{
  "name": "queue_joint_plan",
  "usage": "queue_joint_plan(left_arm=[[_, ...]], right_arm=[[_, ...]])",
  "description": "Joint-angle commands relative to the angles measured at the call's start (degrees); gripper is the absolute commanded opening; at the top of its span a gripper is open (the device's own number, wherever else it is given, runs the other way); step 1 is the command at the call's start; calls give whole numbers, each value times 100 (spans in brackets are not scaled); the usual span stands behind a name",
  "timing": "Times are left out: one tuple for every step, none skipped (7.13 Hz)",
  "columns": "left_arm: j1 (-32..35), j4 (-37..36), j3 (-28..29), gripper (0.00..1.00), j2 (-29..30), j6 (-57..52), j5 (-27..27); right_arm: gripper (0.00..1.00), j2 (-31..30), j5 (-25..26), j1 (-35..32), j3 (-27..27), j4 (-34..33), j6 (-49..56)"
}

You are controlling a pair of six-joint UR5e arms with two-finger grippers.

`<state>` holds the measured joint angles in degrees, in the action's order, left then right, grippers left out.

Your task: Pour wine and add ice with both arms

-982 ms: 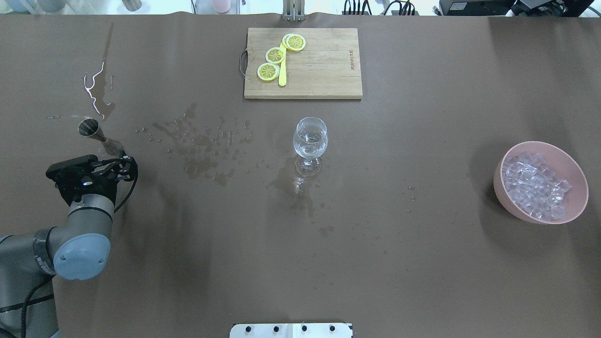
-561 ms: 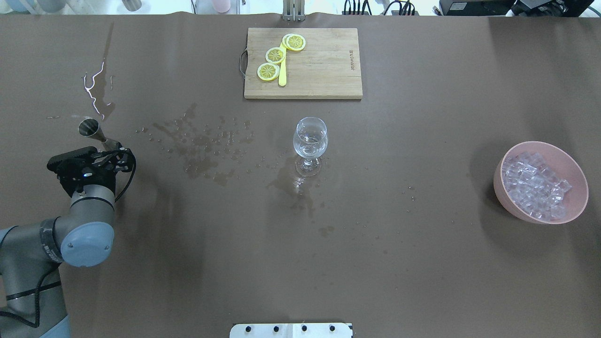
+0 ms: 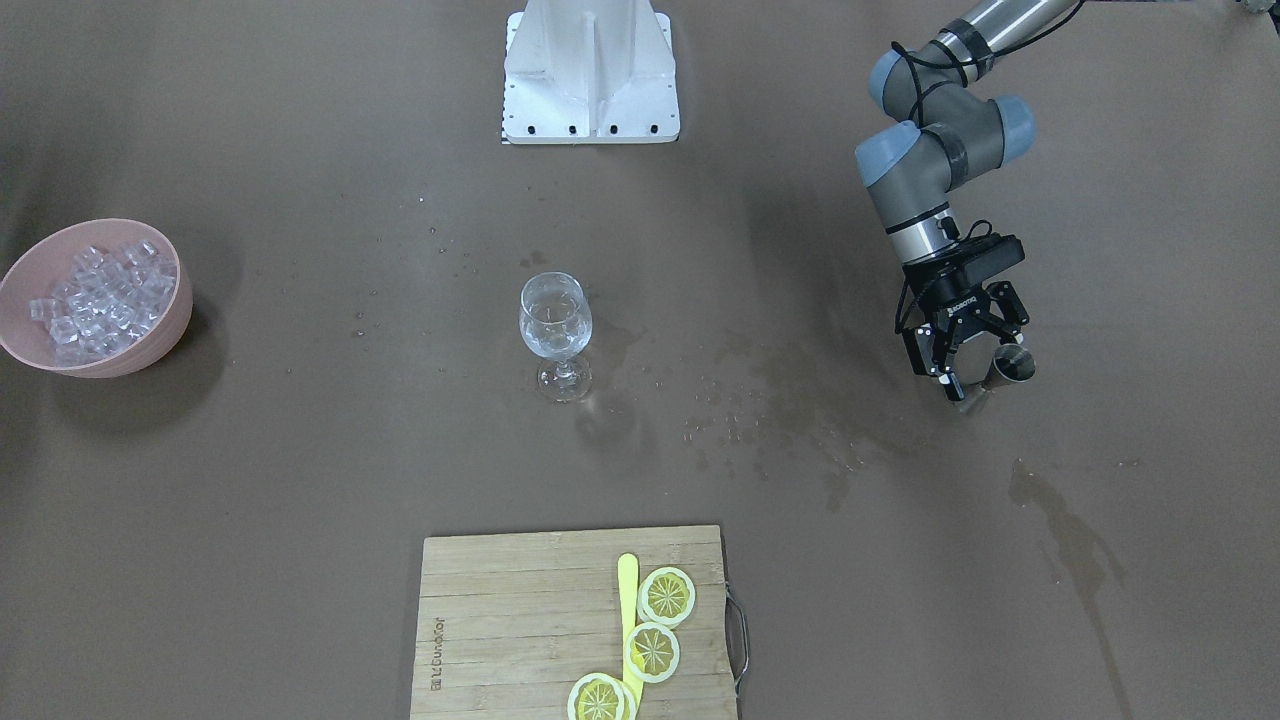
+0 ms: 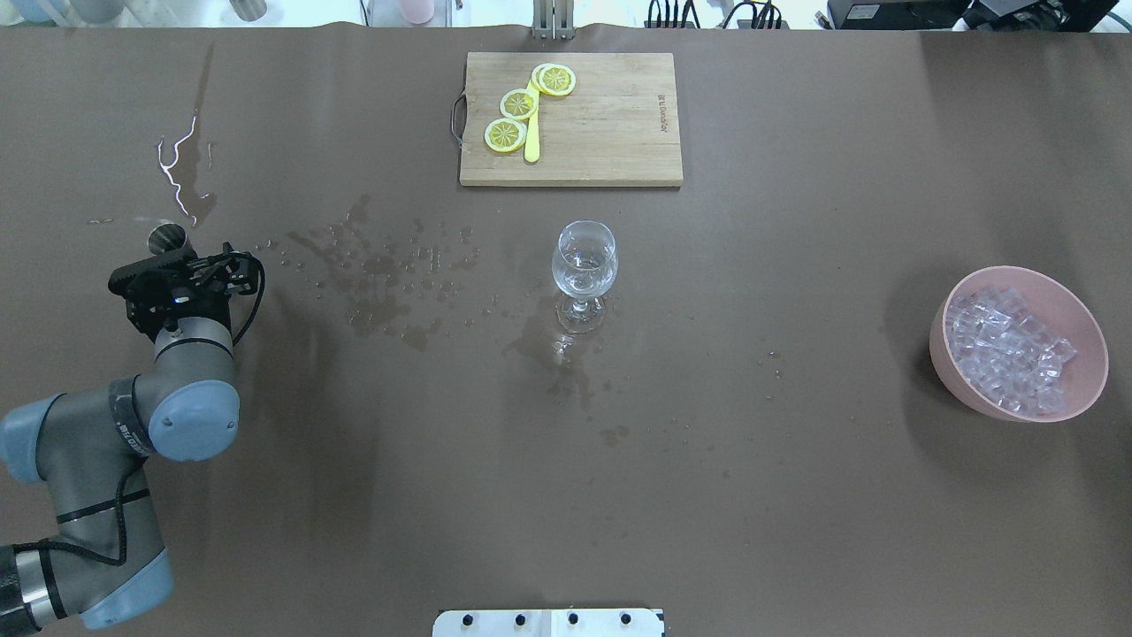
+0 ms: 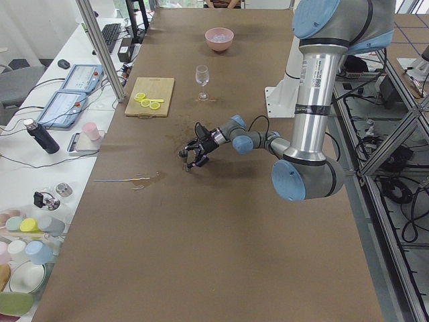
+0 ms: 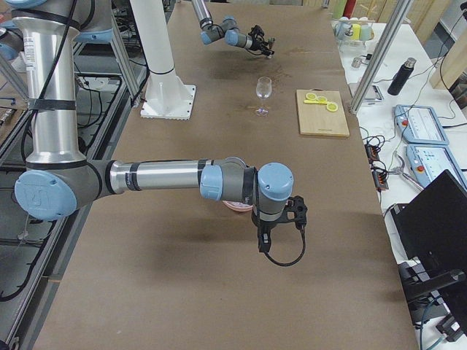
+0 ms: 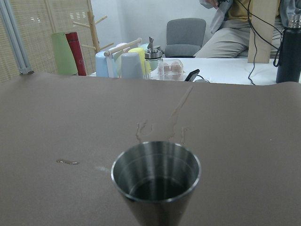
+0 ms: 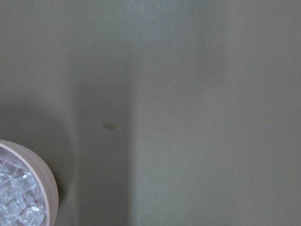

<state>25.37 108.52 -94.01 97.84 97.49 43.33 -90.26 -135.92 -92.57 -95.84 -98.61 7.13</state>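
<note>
Next, the left gripper grabs the steel jigger by its narrow middle (image 3: 986, 385) to pour the jigger's wine into the stemmed glass (image 3: 557, 322).
A stemmed glass (image 4: 584, 265) with a little clear liquid stands mid-table. Clear ice cubes (image 4: 1008, 349) fill a pink bowl (image 4: 1092, 376) at the right. A steel jigger (image 4: 165, 236) stands upright at the left, and the left wrist view shows the dark inside of its cup (image 7: 155, 176). My left gripper (image 3: 985, 368) is open, fingers spread on either side of the jigger's lower part (image 3: 1012, 366). My right gripper (image 6: 263, 242) hangs above the table by the bowl. Its wrist view shows only the bowl's rim (image 8: 47, 188) and some ice (image 8: 14, 200). I cannot tell its state.
A wooden cutting board (image 4: 610, 124) with four lemon slices (image 4: 518, 103) and a yellow knife lies at the far middle. Wet patches and droplets (image 4: 380, 274) spread between jigger and glass, and a spill streak (image 4: 177, 168) lies beyond the jigger. The white base (image 4: 548, 622) is at the near edge.
My left arm has moved forward, away from the base. Its gripper now reaches the jigger and covers its lower half. The glass, bowl and board have not moved.
</note>
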Motion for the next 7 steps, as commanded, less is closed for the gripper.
queue_joint_plan(left_arm=[[20,20,84,95,8,7,0],[20,20,111,81,8,7,0],[20,20,120,64,-1,7,0],[20,29,111,47,-27,7,0],[20,29,76,31,-28,24,0],[20,38,76,15,-36,242,0],[72,38,-3,0,-28,262,0]], right_arm=[[100,0,4,29,-4,0,-10],[100,9,4,29,-4,0,-10],[100,9,13,38,4,0,-10],[100,9,13,38,4,0,-10],[100,9,13,46,4,0,-10],[100,9,13,46,13,0,-10],[100,9,13,46,13,0,-10]])
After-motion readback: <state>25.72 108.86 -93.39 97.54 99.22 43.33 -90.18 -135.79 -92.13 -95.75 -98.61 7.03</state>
